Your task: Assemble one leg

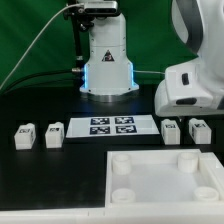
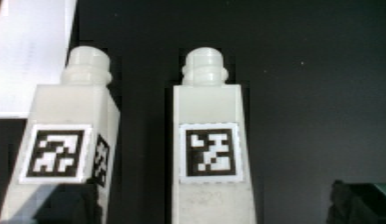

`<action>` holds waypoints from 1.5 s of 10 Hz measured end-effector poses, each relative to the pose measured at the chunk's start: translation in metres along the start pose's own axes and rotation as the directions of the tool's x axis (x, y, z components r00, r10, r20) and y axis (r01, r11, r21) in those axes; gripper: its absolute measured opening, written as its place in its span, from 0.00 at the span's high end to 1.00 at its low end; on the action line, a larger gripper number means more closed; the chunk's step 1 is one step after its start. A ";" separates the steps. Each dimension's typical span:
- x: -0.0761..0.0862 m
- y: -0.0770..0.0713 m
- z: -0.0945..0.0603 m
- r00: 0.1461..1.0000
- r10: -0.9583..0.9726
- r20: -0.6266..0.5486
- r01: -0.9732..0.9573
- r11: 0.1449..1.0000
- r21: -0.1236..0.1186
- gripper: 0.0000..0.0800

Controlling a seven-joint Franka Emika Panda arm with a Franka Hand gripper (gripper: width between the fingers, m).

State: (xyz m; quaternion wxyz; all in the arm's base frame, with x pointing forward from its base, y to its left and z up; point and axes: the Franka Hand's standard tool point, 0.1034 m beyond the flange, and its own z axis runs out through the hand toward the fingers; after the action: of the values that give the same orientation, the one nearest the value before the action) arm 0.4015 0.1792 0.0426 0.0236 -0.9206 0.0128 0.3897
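Note:
My gripper grabs the leg by its tagged body (image 1: pixel 200 133) (image 2: pixel 213 165) next, which leaves the leg's round tip free to enter the panel's socket.
Four legs, small white pegs with black-and-white tags, lie flat on the black table in the exterior view: two at the left (image 1: pixel 22 137) (image 1: pixel 53 134) and two at the right (image 1: pixel 171 131) (image 1: pixel 198 129). The arm's white hand (image 1: pixel 190 88) hangs over the right pair. The wrist view shows two legs side by side (image 2: pixel 211 130) (image 2: pixel 69 130), with round tips and tags facing up. My gripper (image 2: pixel 202 208) is open and empty above them. One dark fingertip (image 2: pixel 360 202) shows over the left leg's base, the other beside the right leg. The right leg lies between them, apart from both.
The marker board (image 1: pixel 110 126) lies between the two pairs of legs; its corner shows in the wrist view (image 2: pixel 26 20). The large white square panel (image 1: pixel 150 200) with round corner sockets lies in front. The robot base (image 1: pixel 107 62) stands behind the board.

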 end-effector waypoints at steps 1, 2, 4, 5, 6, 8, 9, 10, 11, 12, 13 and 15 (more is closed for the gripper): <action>0.003 -0.001 0.001 1.000 0.000 0.003 0.000 1.000 0.002 0.19; 0.002 -0.003 0.006 1.000 0.024 0.015 -0.024 1.000 0.005 0.19; 0.005 -0.010 0.021 1.000 0.015 0.011 -0.015 1.000 -0.002 0.19; 0.005 -0.012 0.028 1.000 0.014 0.015 -0.013 1.000 -0.006 0.19; 0.006 -0.013 0.036 1.000 0.012 0.027 -0.012 1.000 -0.010 0.19; 0.008 -0.011 0.043 1.000 0.015 0.021 -0.015 1.000 -0.009 0.19; 0.008 -0.011 0.043 1.000 0.015 0.021 -0.014 1.000 -0.009 0.19; 0.008 -0.011 0.043 1.000 0.014 0.021 -0.014 1.000 -0.009 0.34; 0.008 -0.011 0.043 1.000 0.014 0.021 -0.014 1.000 -0.009 0.51; 0.008 -0.011 0.043 1.000 0.014 0.021 -0.014 1.000 -0.009 0.51; 0.008 -0.011 0.043 1.000 0.014 0.021 -0.014 1.000 -0.009 0.64; 0.008 -0.011 0.043 1.000 0.014 0.021 -0.014 1.000 -0.009 0.64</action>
State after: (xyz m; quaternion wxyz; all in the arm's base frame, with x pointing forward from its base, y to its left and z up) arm 0.3764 0.1927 0.0075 0.0171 -0.9164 0.0174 0.3996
